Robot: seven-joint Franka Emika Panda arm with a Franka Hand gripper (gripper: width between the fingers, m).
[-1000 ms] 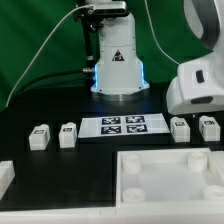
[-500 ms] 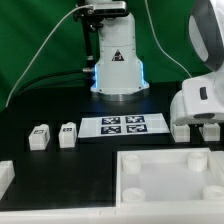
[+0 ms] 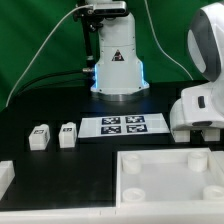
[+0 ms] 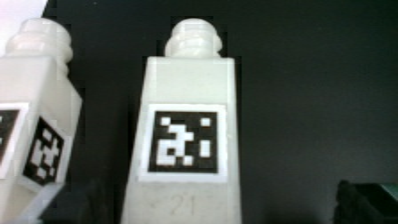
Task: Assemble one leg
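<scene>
My fingers flank the centred white leg's lower part in the wrist view, so my gripper needs to close on it.
In the wrist view a white leg (image 4: 187,130) with a black-and-white tag lies flat right under the camera. A second leg (image 4: 36,110) lies beside it. My gripper (image 4: 210,208) is open. Its dark fingertips (image 4: 370,200) show on either side of the centred leg, apart from it. In the exterior view the arm's white hand (image 3: 198,105) hangs low at the right and hides the tops of both of these legs. Two more legs (image 3: 40,137) (image 3: 68,134) lie at the exterior view's left.
The marker board (image 3: 122,125) lies between the leg pairs. The big white tray-like piece (image 3: 165,175) fills the front right. A white part (image 3: 5,178) sits at the front left edge. The robot base (image 3: 118,60) stands behind.
The arm's hand has come down over the two right-hand legs, which showed a second ago and are now partly hidden. The left legs have not moved.
</scene>
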